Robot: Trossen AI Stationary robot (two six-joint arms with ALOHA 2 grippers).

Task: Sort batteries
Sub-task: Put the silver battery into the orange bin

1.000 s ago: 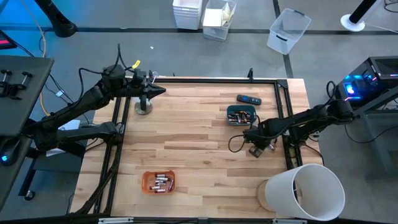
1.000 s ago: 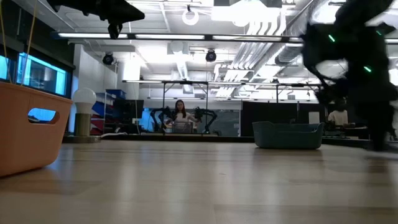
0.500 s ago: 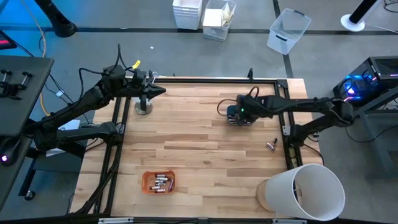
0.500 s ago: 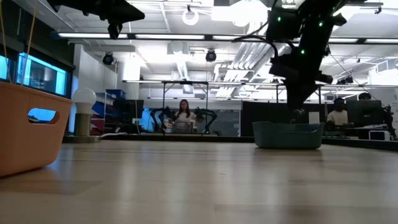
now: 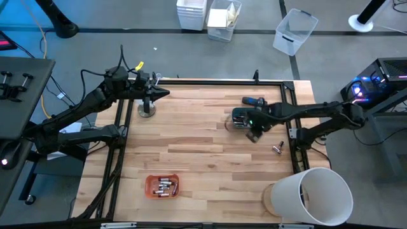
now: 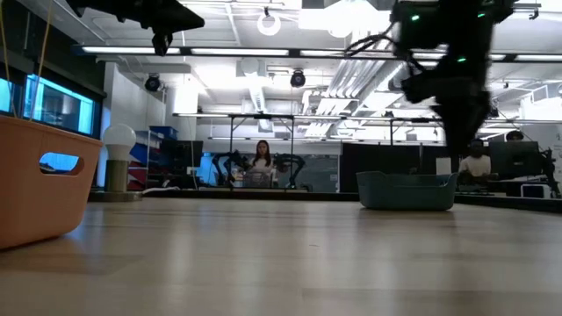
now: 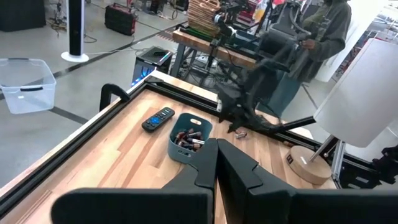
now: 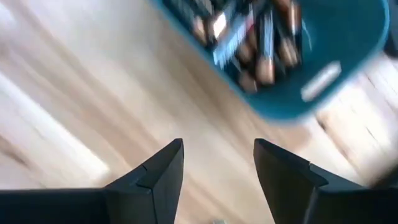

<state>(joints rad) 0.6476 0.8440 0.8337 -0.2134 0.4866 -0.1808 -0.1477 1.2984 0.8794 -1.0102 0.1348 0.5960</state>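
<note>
My right gripper grabs the silvery battery in the teal bin by its labelled body (image 8: 235, 40) next, to sort the battery into the orange tray.
A teal bin (image 5: 245, 117) at the table's far right holds several batteries (image 8: 255, 37). More batteries (image 5: 164, 186) lie in an orange tray (image 5: 151, 185) near the front edge. One loose battery (image 5: 278, 149) lies on the wood near the right rail. My right gripper (image 5: 254, 135) hangs open just on the near side of the teal bin, with nothing between its fingers (image 8: 168, 171). My left gripper (image 5: 165, 93) waits shut above the far left corner, its closed fingers (image 7: 214, 158) pointing across the table.
A dark remote-like bar (image 5: 254, 101) lies beyond the teal bin. A round lamp base (image 5: 147, 111) stands under the left gripper, and a white shade (image 5: 311, 197) on a wooden base stands at the near right corner. Black rails (image 5: 121, 146) border the table.
My right gripper has swung from the right side of the table, near the loose battery, toward the far edge to the teal bin. It has then drawn back a little toward the near edge.
</note>
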